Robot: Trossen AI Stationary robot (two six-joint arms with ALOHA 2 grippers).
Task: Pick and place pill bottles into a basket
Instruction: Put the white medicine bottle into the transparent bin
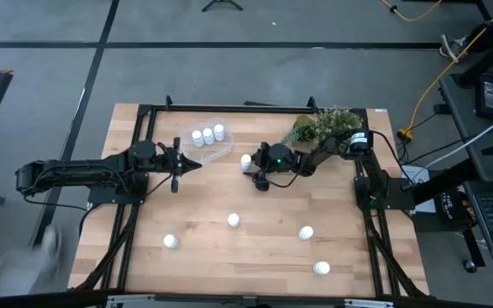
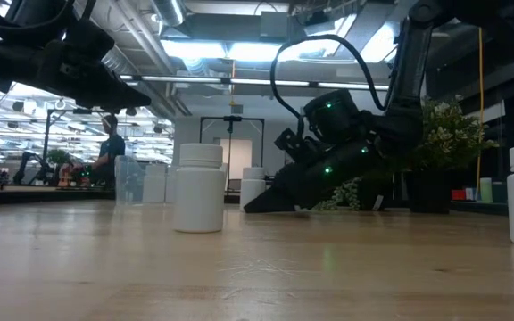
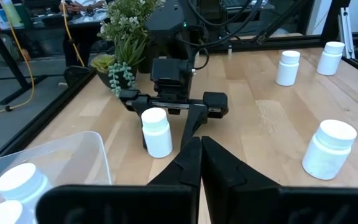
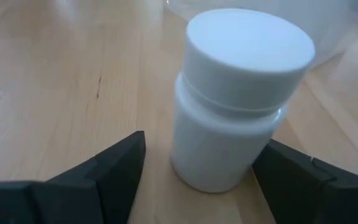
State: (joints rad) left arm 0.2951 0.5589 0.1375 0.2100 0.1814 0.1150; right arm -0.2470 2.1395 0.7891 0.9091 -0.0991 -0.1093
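Observation:
The pill bottle needs to go into the clear basket, so my right gripper next needs to grab it by its body below the cap [image 4: 211, 146].
Three white pill bottles [image 1: 208, 134] stand in the clear basket [image 1: 221, 147] at the table's far middle. A fourth bottle [image 1: 246, 160] stands upright on the table just right of the basket. My right gripper [image 1: 249, 168] is open and low at the table, with its fingers on either side of this bottle [image 4: 229, 106]. A gap shows beside one finger [image 4: 120, 165]. My left gripper [image 1: 193, 164] is shut and empty, just left of the basket and above the table. Its closed fingers [image 3: 201, 155] point toward the bottle [image 3: 156, 132].
Several more bottles stand on the near half of the table [image 1: 234, 220], [image 1: 170, 241], [image 1: 305, 232], [image 1: 321, 268]. A green potted plant [image 1: 322, 125] stands at the far right, by the right arm. Black frame rails [image 1: 135, 137] run along the table's edges.

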